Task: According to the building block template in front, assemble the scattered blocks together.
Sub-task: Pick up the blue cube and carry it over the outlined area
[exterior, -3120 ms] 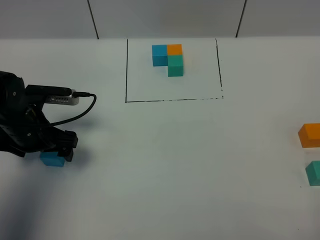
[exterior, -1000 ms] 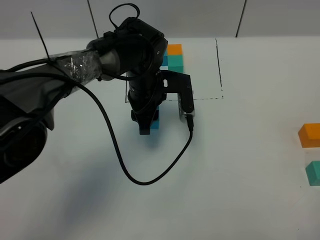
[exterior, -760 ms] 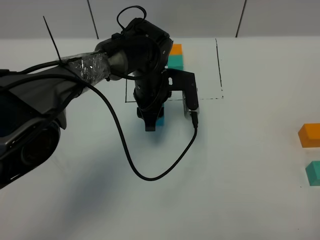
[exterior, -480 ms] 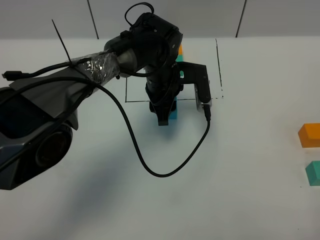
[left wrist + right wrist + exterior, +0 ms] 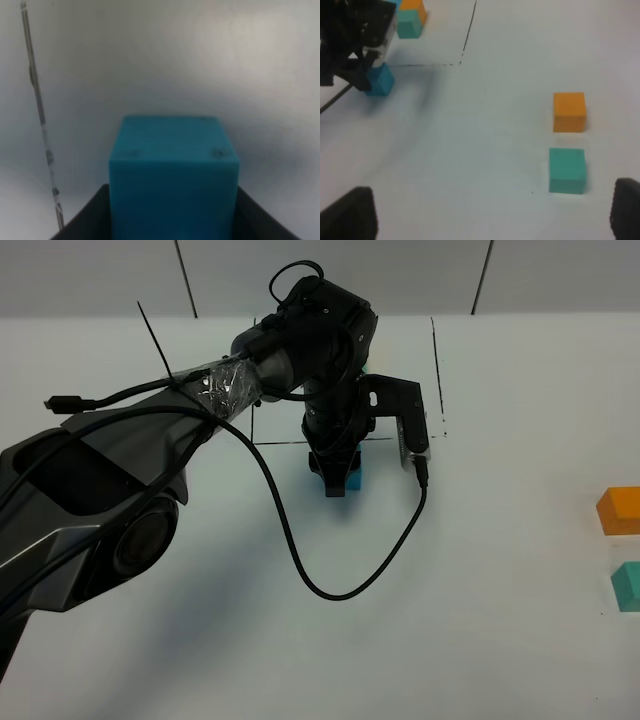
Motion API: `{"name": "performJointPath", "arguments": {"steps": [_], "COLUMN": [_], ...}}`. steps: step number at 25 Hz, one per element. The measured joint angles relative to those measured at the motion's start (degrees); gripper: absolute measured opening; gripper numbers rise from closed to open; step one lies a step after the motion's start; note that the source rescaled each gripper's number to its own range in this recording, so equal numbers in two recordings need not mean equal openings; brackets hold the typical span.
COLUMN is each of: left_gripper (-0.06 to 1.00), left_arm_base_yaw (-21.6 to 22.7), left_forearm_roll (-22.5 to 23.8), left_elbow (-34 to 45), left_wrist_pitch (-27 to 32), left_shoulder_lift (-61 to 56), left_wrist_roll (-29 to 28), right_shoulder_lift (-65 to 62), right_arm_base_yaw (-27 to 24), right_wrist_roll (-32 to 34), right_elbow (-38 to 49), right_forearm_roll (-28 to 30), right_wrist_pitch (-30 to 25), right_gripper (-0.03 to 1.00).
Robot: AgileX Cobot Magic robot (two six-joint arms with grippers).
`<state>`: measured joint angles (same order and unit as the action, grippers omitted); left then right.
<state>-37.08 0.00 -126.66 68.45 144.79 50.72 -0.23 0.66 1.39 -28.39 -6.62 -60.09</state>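
My left gripper should open now, because the sky-blue cube's lower edge touches the white table and the cube would stand flat.
My left gripper is shut on the sky-blue cube, just in front of the template frame's front line. In the left wrist view the cube sits between the dark fingers, low over the white table, with a black line beside it. The arm hides the template's cubes in the high view; the right wrist view shows them behind the held cube. The orange cube and the teal-green cube lie at the far right. My right gripper is open and empty, near the orange and teal-green cubes.
The left arm's black cable loops down over the table in front of the held cube. The frame's right line runs toward the back wall. The white table spreads between the two arms.
The left arm has carried the sky-blue cube to the right along the frame's front line. The orange and teal-green cubes have not moved.
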Motion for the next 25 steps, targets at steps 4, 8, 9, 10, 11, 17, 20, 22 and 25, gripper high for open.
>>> {"name": "performJointPath", "arguments": {"steps": [4, 8, 9, 10, 11, 17, 20, 22, 25], "left_gripper": [0.01, 0.01, 0.01, 0.01, 0.01, 0.01, 0.01, 0.01, 0.01], "left_arm_base_yaw": [0.00, 0.00, 0.00, 0.00, 0.00, 0.00, 0.00, 0.00, 0.00], "left_forearm_roll": [0.00, 0.00, 0.00, 0.00, 0.00, 0.00, 0.00, 0.00, 0.00], "left_elbow": [0.00, 0.00, 0.00, 0.00, 0.00, 0.00, 0.00, 0.00, 0.00], "left_wrist_pitch": [0.00, 0.00, 0.00, 0.00, 0.00, 0.00, 0.00, 0.00, 0.00], "left_shoulder_lift": [0.04, 0.04, 0.04, 0.04, 0.04, 0.04, 0.04, 0.04, 0.04], "left_wrist_roll": [0.57, 1.88, 2.20, 2.35, 2.48, 2.55, 2.55, 2.55, 2.55], "right_shoulder_lift": [0.00, 0.00, 0.00, 0.00, 0.00, 0.00, 0.00, 0.00, 0.00], "right_arm_base_yaw": [0.00, 0.00, 0.00, 0.00, 0.00, 0.00, 0.00, 0.00, 0.00], "right_wrist_roll": [0.00, 0.00, 0.01, 0.06, 0.06, 0.16, 0.16, 0.16, 0.16], "right_elbow": [0.00, 0.00, 0.00, 0.00, 0.00, 0.00, 0.00, 0.00, 0.00], "right_forearm_roll": [0.00, 0.00, 0.00, 0.00, 0.00, 0.00, 0.00, 0.00, 0.00], "right_wrist_pitch": [0.00, 0.00, 0.00, 0.00, 0.00, 0.00, 0.00, 0.00, 0.00], "right_gripper": [0.88, 0.88, 0.88, 0.88, 0.88, 0.88, 0.87, 0.87, 0.87]}}
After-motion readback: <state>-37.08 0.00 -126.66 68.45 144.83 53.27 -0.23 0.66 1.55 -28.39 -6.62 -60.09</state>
